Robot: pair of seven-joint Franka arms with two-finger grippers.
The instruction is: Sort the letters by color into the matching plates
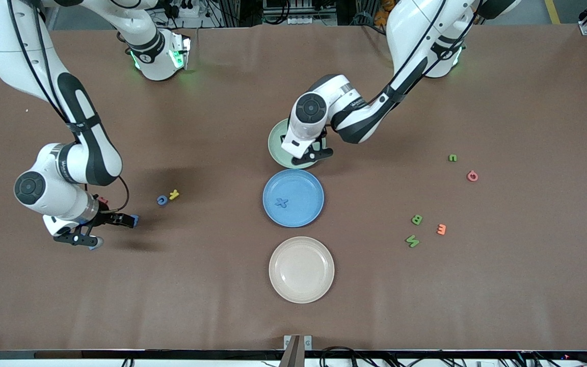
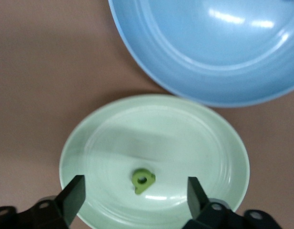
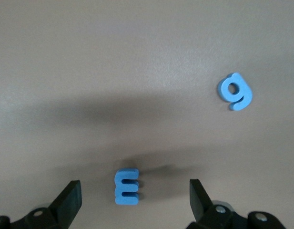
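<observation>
My right gripper's fingers hover above the blue E [image 3: 126,186] and closing now would miss the blue E, so the gripper lowers before it closes.
My left gripper [image 1: 319,153] [image 2: 135,186] hangs open over the pale green plate [image 1: 275,148] [image 2: 113,138]. A green letter [image 2: 143,180] lies loose in that plate, below the gap between the fingers. The blue plate [image 1: 306,186] [image 2: 223,57], beside it and nearer the camera, holds a blue X [image 1: 282,202]. My right gripper [image 1: 111,231] [image 3: 133,188] is open toward the right arm's end of the table. A blue m [image 3: 126,187] lies on the table between its fingers, untouched, and a blue g [image 3: 236,91] lies off to one side.
An empty cream plate [image 1: 301,269] sits nearest the camera. A blue letter [image 1: 162,200] and a yellow one [image 1: 174,194] lie near the right gripper. Toward the left arm's end lie green letters [image 1: 452,158] [image 1: 417,219] [image 1: 412,240], a pink one [image 1: 472,176] and an orange one [image 1: 441,229].
</observation>
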